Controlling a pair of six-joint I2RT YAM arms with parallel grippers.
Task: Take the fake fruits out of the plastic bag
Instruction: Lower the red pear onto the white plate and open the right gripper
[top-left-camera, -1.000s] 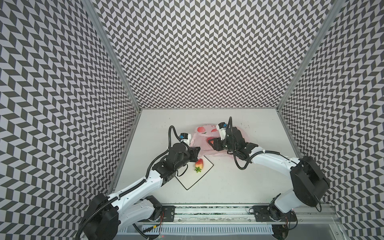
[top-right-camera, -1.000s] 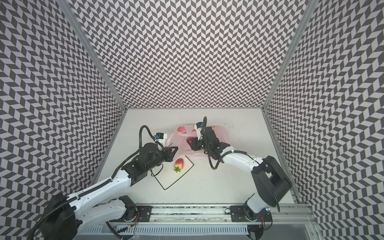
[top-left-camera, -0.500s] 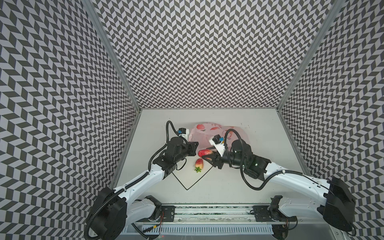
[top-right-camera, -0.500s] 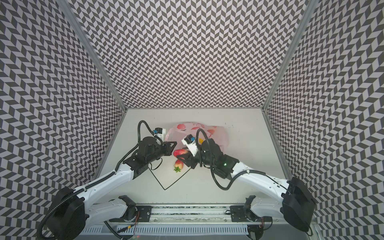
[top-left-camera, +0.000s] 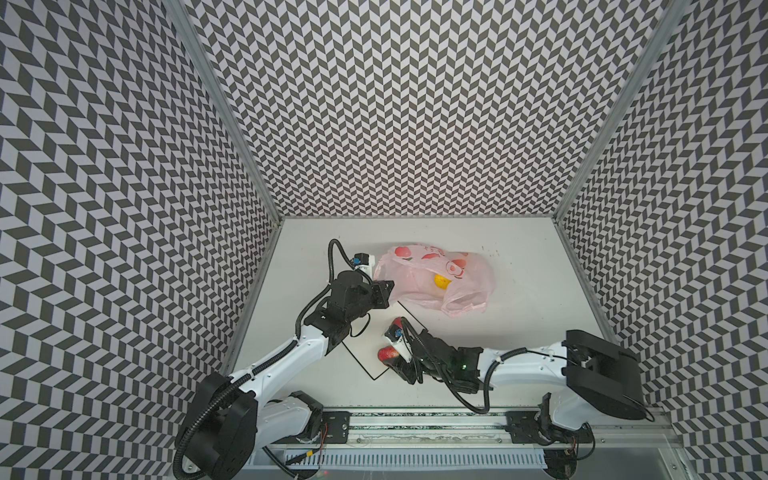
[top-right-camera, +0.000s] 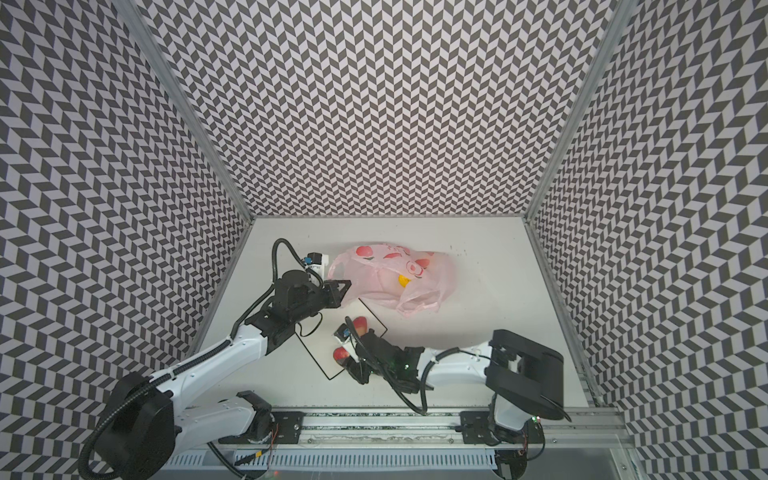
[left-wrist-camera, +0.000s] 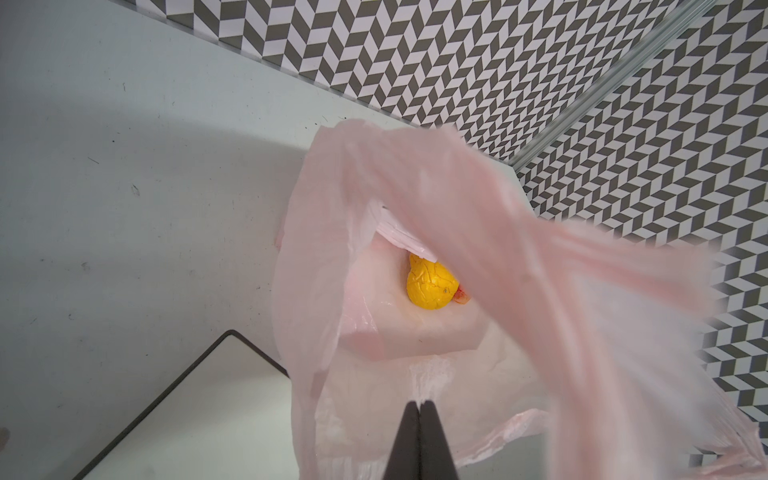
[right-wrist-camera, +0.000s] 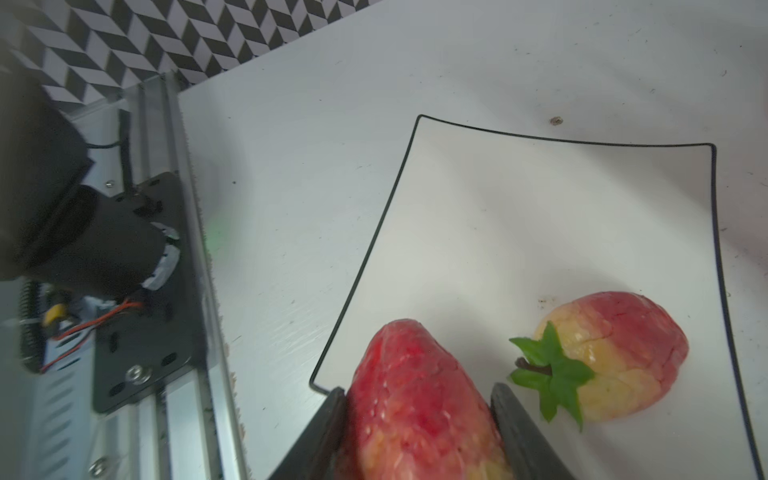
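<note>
The strawberry hangs over the front corner of the plate and would end at the plate's edge if the robot's right gripper opened now, so the gripper will first move it farther over the plate.
The pale pink plastic bag (top-left-camera: 432, 278) (top-right-camera: 386, 278) lies at the back of the table, mouth facing the arms. My left gripper (top-left-camera: 388, 293) (left-wrist-camera: 420, 402) is shut on the bag's (left-wrist-camera: 478, 216) near edge. A yellow fruit (top-left-camera: 441, 281) (left-wrist-camera: 432, 284) sits inside, with a small red bit (left-wrist-camera: 461, 297) beside it. My right gripper (top-left-camera: 392, 359) (right-wrist-camera: 417, 392) is shut on a red strawberry (right-wrist-camera: 415, 407) (top-right-camera: 341, 354) over the front corner of the white plate (right-wrist-camera: 498, 208) (top-left-camera: 361, 353). A second strawberry (right-wrist-camera: 615, 353) (top-left-camera: 398, 323) lies on the plate.
Patterned walls close in the table on three sides. The rail (top-left-camera: 415, 419) with both arm bases runs along the front edge, close to the plate. The bag's handle loop (top-left-camera: 465, 307) trails toward the plate's far corner.
My right arm has drawn back from the bag to the plate's front corner, carrying a strawberry. The left gripper has kept its hold on the bag's edge.
</note>
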